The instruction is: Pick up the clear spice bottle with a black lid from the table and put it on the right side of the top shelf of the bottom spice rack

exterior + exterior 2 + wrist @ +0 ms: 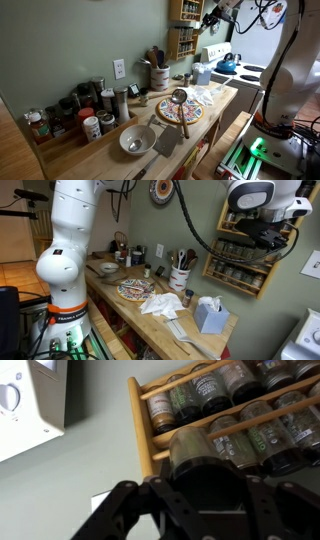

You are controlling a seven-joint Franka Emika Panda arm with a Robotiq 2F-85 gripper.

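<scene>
The spice bottle's glass body overlaps the rack's wooden bar [236, 428] from the front, so the gripper needs to keep hold of the spice bottle and move it about 8 cm into the rack until it stands behind that bar, before letting go.
My gripper [200, 495] is shut on the spice bottle [193, 450], a small clear jar whose black cap faces the wrist camera. It is held a little out in front of the bottom spice rack [141, 422], at the end of a row of dark-lidded jars beside the wooden side post. The bottle does not rest on a shelf yet. In both exterior views the gripper [210, 18] [266, 232] is high at the wall rack [183, 40] [243, 265], far above the light-wood table [110, 152] [150, 322]. The bottle itself is too small to see there.
A smaller rack [186, 10] hangs above. On the table stand a utensil crock [159, 75] [179, 278], a patterned plate [178, 112] [136, 288], a white bowl [136, 140], dark-lidded canisters [80, 108], a white cloth [160, 304] and a tissue box [208, 314]. A white wall plate [30, 400] is beside the rack.
</scene>
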